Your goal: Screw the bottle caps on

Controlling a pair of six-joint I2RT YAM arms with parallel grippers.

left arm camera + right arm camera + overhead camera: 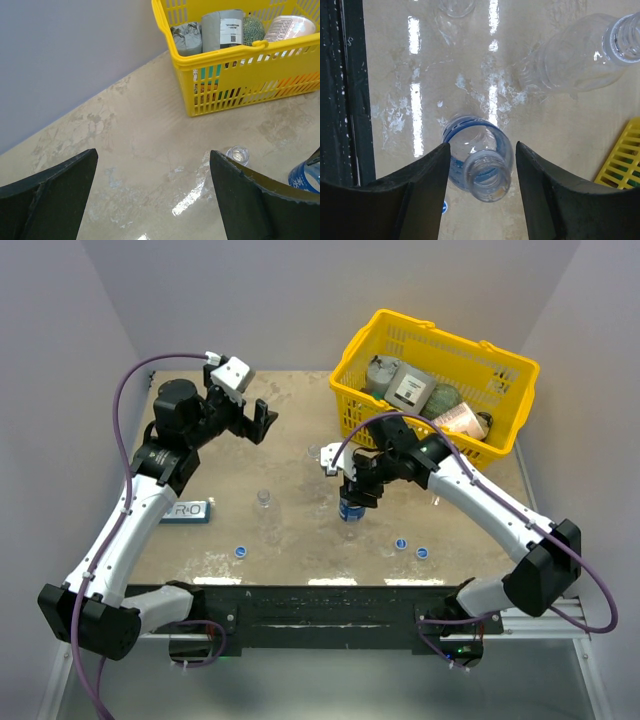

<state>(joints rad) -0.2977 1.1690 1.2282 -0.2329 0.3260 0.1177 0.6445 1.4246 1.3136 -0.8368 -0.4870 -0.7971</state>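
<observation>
The blue-labelled bottle needs its neck free to screw on the cap, so my left gripper should next grab the bottle by its lower body.
The blue-labelled bottle stands uncapped in the middle of the table. My right gripper hangs over it, open, its jaws either side of the open neck with a gap on both sides. Two unlabelled bottles stand uncapped, one to the left and one further back; the latter also shows in the right wrist view. Three blue caps lie near the front edge, one on the left and two on the right. My left gripper is open and empty at the back left.
A yellow basket of grey cans and jars stands at the back right, also in the left wrist view. A blue-and-white flat packet lies at the left by my left arm. Walls close in the back and sides.
</observation>
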